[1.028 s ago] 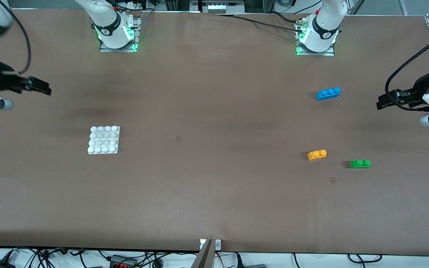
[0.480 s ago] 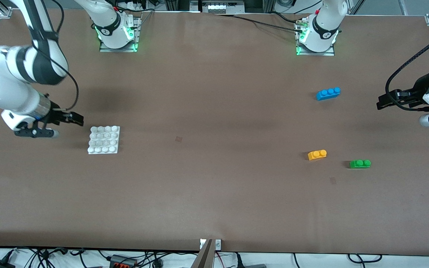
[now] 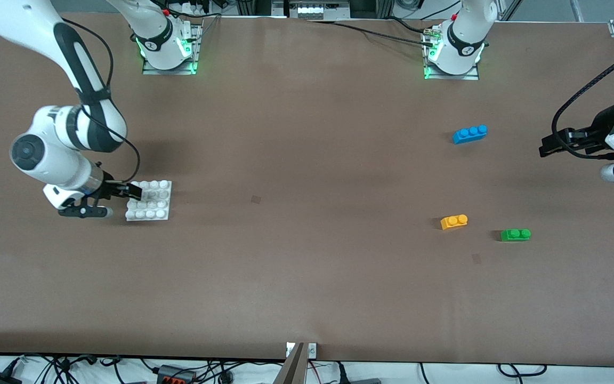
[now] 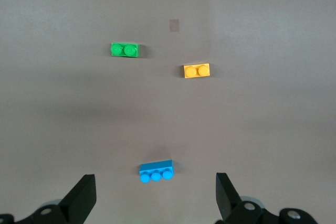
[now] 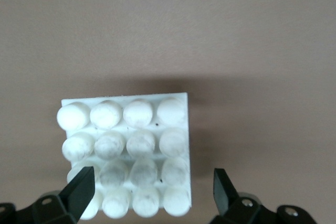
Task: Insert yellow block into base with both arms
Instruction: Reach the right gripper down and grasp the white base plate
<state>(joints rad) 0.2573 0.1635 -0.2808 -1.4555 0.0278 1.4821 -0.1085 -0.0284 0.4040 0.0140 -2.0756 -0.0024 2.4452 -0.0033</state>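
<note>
Next, my right gripper grabs the white studded base by its edge studs to ready it for the yellow block (image 3: 454,221).
The white studded base (image 3: 150,201) lies flat toward the right arm's end of the table. My right gripper (image 3: 130,191) stands open low over the base's edge; in the right wrist view the base (image 5: 126,129) fills the middle and the right gripper (image 5: 152,188) has one finger over a corner stud and the other off its side. The yellow block (image 3: 454,221) lies toward the left arm's end, also seen from the left wrist (image 4: 196,70). My left gripper (image 3: 544,146) hangs open and empty (image 4: 155,195), high over the table near the blue brick.
A green two-stud brick (image 3: 515,234) lies beside the yellow block, slightly nearer the camera. A blue three-stud brick (image 3: 469,134) lies farther back. Both arm bases (image 3: 168,50) (image 3: 453,53) stand along the table's back edge. Brown tabletop separates base and bricks.
The right arm has swung in from the table's end and come down to the base, its gripper still open. The left arm and all bricks have stayed put.
</note>
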